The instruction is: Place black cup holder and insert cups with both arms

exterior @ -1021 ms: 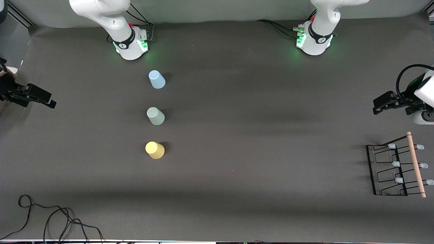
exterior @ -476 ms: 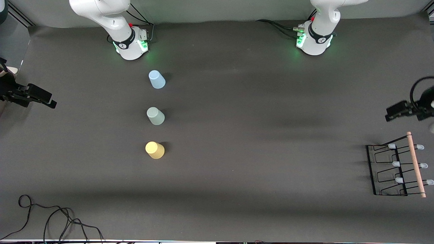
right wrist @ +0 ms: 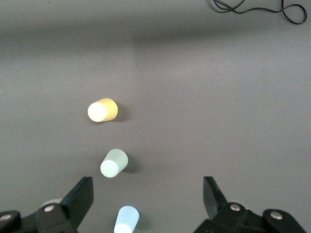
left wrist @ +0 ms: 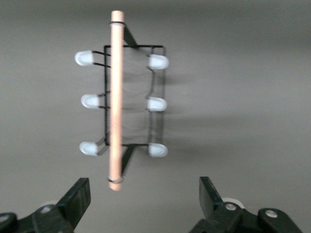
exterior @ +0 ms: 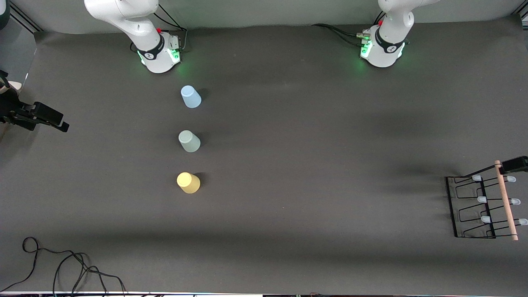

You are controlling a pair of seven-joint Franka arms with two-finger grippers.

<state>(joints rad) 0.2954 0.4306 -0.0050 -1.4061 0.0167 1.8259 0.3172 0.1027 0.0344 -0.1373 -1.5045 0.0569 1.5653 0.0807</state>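
I next need to grab the black cup holder by its wooden rod with my left gripper, to place the holder where the cups can go on it.
The black cup holder stands at the left arm's end of the table, its wooden rod on top. In the left wrist view the holder lies just ahead of my open left gripper, with nothing between the fingers. In the front view only one finger shows, over the rod's end toward the bases. Three cups stand in a row, narrow ends up: light blue, grey-green and yellow. My right gripper waits open at the right arm's end of the table.
A loose black cable lies by the table edge nearest the front camera, at the right arm's end. The two arm bases stand with green lights along the table edge farthest from the front camera. Dark mat covers the table.
The left gripper has swung from beside the table's end to over the cup holder's rod end. The right arm, cups and holder have not moved.
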